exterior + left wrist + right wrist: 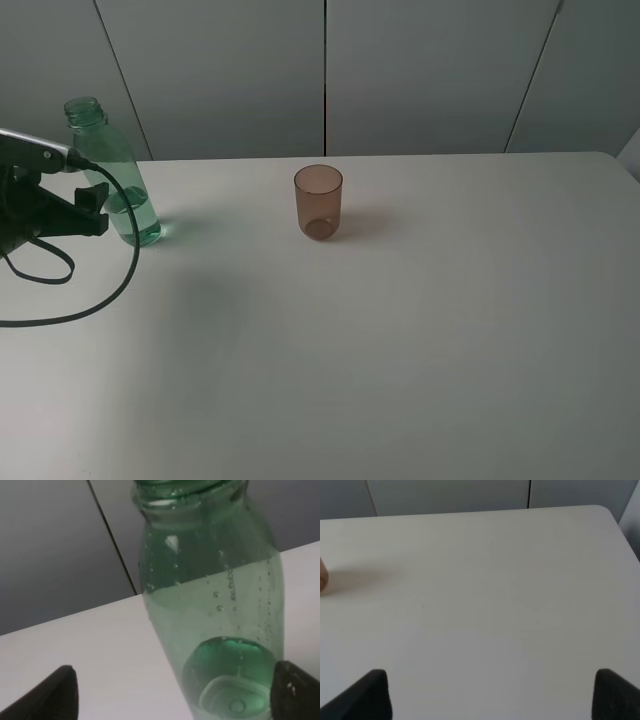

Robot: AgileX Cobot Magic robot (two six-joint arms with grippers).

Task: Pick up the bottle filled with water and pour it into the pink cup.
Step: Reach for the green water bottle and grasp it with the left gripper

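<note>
I will grab the green bottle by its body (125, 185) with my left gripper to pour water into the pink cup (318, 202).
The green transparent bottle (118, 180), uncapped and partly filled with water, stands at the table's far left. In the left wrist view the bottle (215, 605) fills the frame, close up. My left gripper (95, 210) is open right beside the bottle, its fingertips (55, 695) spread wide, with the bottle's base between them, nearer one finger. The pink cup (318, 202) stands upright near the table's middle back, well to the right of the bottle. A sliver of the cup (322, 577) shows in the right wrist view. My right gripper (490, 695) is open over bare table and holds nothing.
The white table (400, 350) ends at a grey panelled wall (420, 70) behind. A black cable (100, 300) loops from the left arm over the table's left side. The table's rounded far right corner (610, 158) is in view.
</note>
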